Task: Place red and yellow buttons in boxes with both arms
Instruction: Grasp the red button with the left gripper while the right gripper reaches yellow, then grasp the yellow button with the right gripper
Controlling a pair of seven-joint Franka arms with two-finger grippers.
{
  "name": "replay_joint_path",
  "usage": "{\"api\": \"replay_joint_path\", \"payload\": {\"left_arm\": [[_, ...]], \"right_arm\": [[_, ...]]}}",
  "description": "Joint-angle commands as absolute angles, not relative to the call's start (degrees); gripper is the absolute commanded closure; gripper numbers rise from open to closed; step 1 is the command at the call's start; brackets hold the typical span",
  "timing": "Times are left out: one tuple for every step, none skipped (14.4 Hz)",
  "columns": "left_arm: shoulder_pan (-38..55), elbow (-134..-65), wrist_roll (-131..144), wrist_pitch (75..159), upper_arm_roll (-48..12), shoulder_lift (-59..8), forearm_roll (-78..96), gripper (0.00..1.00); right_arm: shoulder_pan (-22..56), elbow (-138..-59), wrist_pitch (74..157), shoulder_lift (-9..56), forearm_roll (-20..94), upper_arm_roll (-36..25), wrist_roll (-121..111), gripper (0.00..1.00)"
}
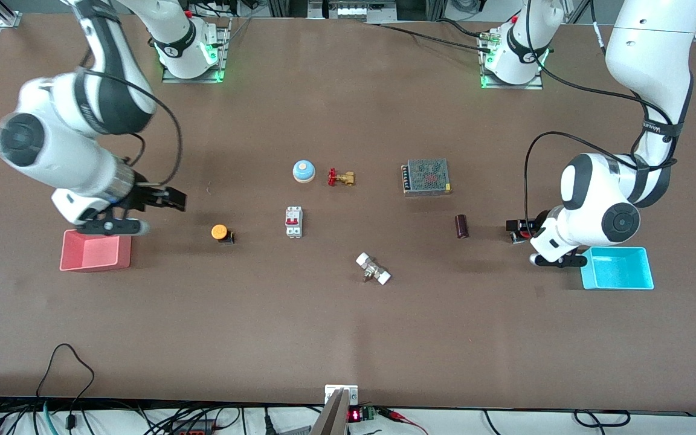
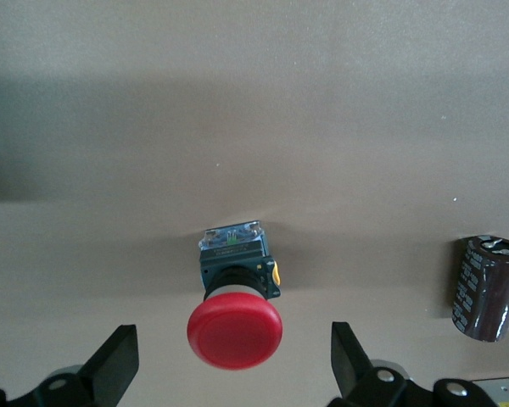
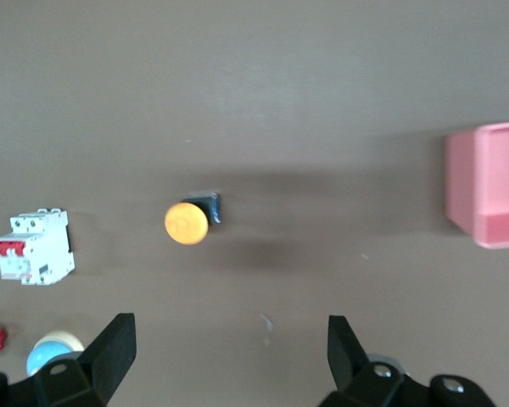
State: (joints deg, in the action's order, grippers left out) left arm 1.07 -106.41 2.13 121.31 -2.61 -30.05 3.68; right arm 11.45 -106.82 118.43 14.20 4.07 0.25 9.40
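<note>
I will next grab the red button with my left gripper by its black neck under the cap (image 2: 236, 278). Then it can go in the cyan box.
The red button (image 2: 235, 332) stands on the table between the open fingers of my left gripper (image 2: 235, 366), and neither finger touches it. In the front view that gripper (image 1: 518, 232) is low beside the cyan box (image 1: 617, 286), and the button (image 1: 525, 229) barely shows. The yellow button (image 1: 220, 232) stands on the table between the pink-red box (image 1: 94, 261) and the breaker. My right gripper (image 1: 173, 200) is open and empty above the table, near the pink-red box. Its wrist view shows the yellow button (image 3: 187, 223) and the pink-red box (image 3: 490, 182) ahead of the gripper (image 3: 229, 356).
A white breaker (image 1: 293, 222), a blue bell (image 1: 303, 171) and a brass valve (image 1: 341, 177) sit mid-table. A metal mesh power supply (image 1: 426, 176), a dark capacitor (image 1: 461, 226) and a white fitting (image 1: 373, 269) lie toward the left arm's end.
</note>
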Motion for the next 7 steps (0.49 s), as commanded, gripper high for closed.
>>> {"api": "replay_joint_path", "payload": {"left_arm": [[1.41,-106.61,1.85,123.22,-2.55,-30.58,4.48,0.08],[1.41,-106.61,1.76,123.48,-2.46,-30.76,4.48,0.09],[1.41,-106.44,1.76,123.57,-2.46,-30.94,4.4,0.1],[1.41,-106.44,1.76,123.66,-2.46,-31.02,4.39,0.11],[1.41,-106.44,1.76,123.92,-2.46,-31.03,4.39,0.13],[1.41,-106.52,1.76,124.01,-2.46,-31.11,4.39,0.17],[1.41,-106.44,1.76,124.01,-2.46,-31.11,4.39,0.25]], "right_arm": [[13.96,-110.21,124.61,15.28,3.87,-0.18,10.98,0.0],[14.32,-110.48,126.28,16.69,2.74,-0.18,11.68,0.0],[14.33,-110.48,128.04,18.0,0.9,-0.09,12.12,0.0],[14.67,-110.39,129.88,19.5,-1.04,0.35,12.56,0.0],[14.68,-110.22,131.82,20.82,-2.19,0.7,13.26,0.0],[14.76,-110.13,133.92,21.96,-2.46,0.79,13.97,0.0],[14.68,-110.04,135.51,22.84,-2.46,1.31,14.32,0.0]]}}
